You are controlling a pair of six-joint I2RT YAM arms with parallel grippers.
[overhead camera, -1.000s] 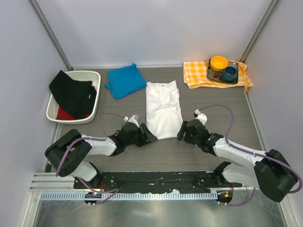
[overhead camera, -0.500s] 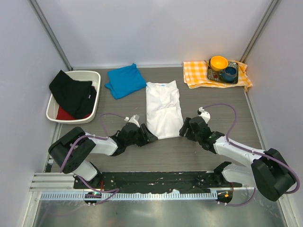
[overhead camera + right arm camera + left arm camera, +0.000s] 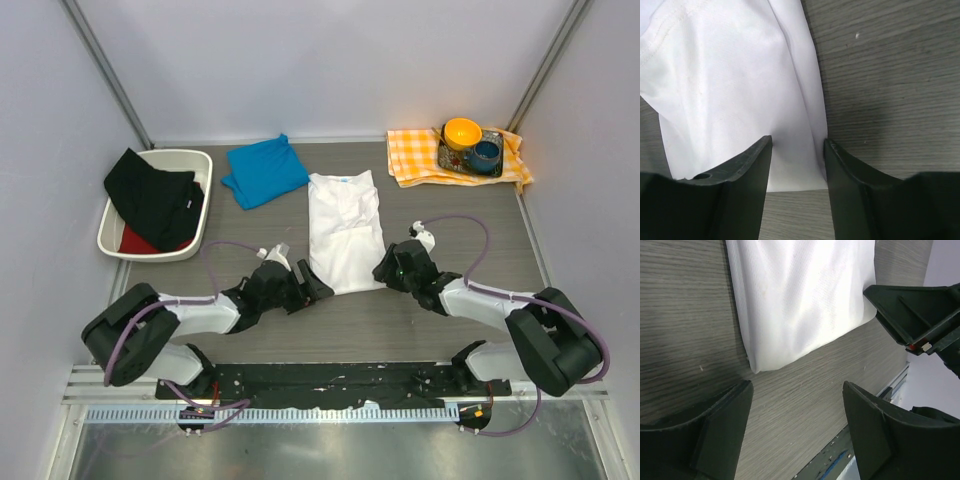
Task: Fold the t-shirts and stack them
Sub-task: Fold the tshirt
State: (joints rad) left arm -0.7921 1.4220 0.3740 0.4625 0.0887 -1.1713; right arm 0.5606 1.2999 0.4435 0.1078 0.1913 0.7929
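Observation:
My left gripper grabs the white t-shirt (image 3: pixel 345 228) by its near corner next, opposite my right gripper's corner, to fold the t-shirt's near end over evenly.
The white t-shirt (image 3: pixel 345 228) lies flat in a long folded strip at the table's middle. The blue t-shirt (image 3: pixel 265 170) lies as a folded square at the back left of it. My left gripper (image 3: pixel 312 290) is open and empty, low over the table just short of the white shirt's near left corner (image 3: pixel 800 295), with bare wood between its fingers (image 3: pixel 722 432). My right gripper (image 3: pixel 385 270) is closing, and its fingers (image 3: pixel 850 185) straddle the shirt's near right corner (image 3: pixel 730 85). The right gripper also shows in the left wrist view (image 3: pixel 920 315).
A white bin (image 3: pixel 185 154) with black and red clothes stands at the left. An orange-and-white checked cloth (image 3: pixel 415 160) at the back right carries a tray with an orange bowl (image 3: pixel 462 131) and a blue cup (image 3: pixel 487 155). A black rail (image 3: pixel 330 380) runs along the near edge.
My right gripper has shifted a little left and forward onto the white shirt's near right corner. The left gripper has hardly moved. The shirts lie as before.

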